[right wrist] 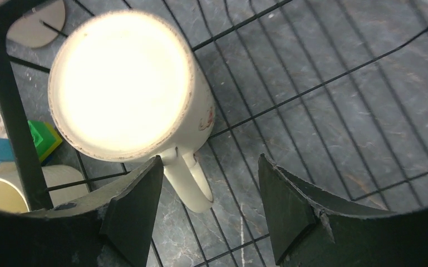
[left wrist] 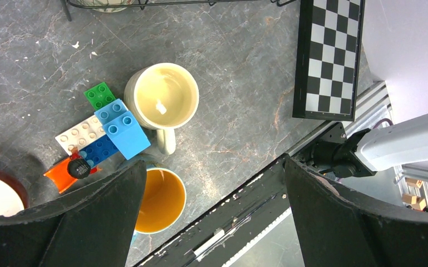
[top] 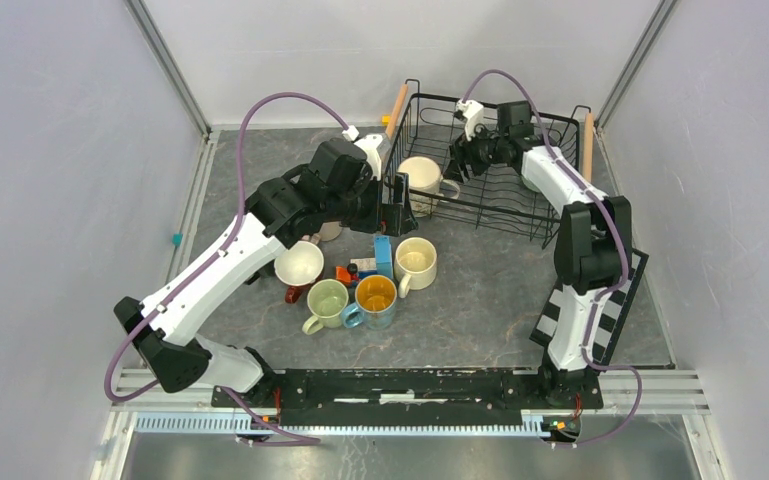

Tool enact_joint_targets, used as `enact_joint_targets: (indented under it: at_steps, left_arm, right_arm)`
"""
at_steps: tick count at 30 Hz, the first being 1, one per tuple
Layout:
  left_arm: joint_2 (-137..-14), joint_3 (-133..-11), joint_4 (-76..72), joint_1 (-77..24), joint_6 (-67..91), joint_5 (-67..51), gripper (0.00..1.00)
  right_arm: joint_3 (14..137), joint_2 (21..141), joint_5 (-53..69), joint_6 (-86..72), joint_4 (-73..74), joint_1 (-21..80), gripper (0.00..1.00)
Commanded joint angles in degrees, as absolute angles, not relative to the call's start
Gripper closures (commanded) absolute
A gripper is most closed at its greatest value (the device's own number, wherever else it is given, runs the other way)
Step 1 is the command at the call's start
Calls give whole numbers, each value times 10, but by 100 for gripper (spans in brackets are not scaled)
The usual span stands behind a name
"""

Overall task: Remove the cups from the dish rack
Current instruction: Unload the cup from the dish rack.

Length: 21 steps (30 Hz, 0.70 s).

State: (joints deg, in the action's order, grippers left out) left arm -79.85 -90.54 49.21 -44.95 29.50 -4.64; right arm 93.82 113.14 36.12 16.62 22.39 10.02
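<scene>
The upside-down cream cup should go to my left gripper, so its body needs to stay free. My right gripper should next grab the cup by its handle (top: 451,189) (right wrist: 189,182).
The black wire dish rack (top: 505,195) stands at the back right. One cream cup (top: 421,177) sits upside down in its left end. In the right wrist view this cup (right wrist: 125,83) fills the upper left, and its handle (right wrist: 189,181) points down between the fingers, nearer the left one. My right gripper (right wrist: 211,214) is open and hovers inside the rack (right wrist: 311,89), also seen from above (top: 457,160). My left gripper (left wrist: 214,222) is open and empty above the table, left of the rack (top: 393,212). Below it stand a cream-yellow cup (left wrist: 161,103) and a teal cup with an orange inside (left wrist: 158,200).
On the table stand a cream-yellow cup (top: 415,262), a teal cup (top: 375,298), a pale green cup (top: 326,302) and a dark red cup (top: 299,265). Toy blocks (left wrist: 106,136) lie among them. A checkerboard (top: 610,305) lies at the right.
</scene>
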Motion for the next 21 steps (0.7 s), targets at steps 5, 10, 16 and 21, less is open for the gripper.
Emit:
enact_joint_targets:
  at_steps: [5, 10, 16, 21]
  left_arm:
    - [-793, -912, 481, -446, 279, -49, 0]
    - [-799, -915, 482, -447, 278, -51, 0]
    - [-803, -919, 482, -447, 277, -52, 0]
    - [-808, -921, 483, -447, 278, -53, 0]
  right_arm:
    - [964, 1172, 382, 221, 286, 125, 32]
    - [964, 1178, 377, 219, 284, 131, 38]
    - [942, 1165, 348, 211, 263, 139, 57]
    - [898, 1133, 315, 193, 216, 144, 72]
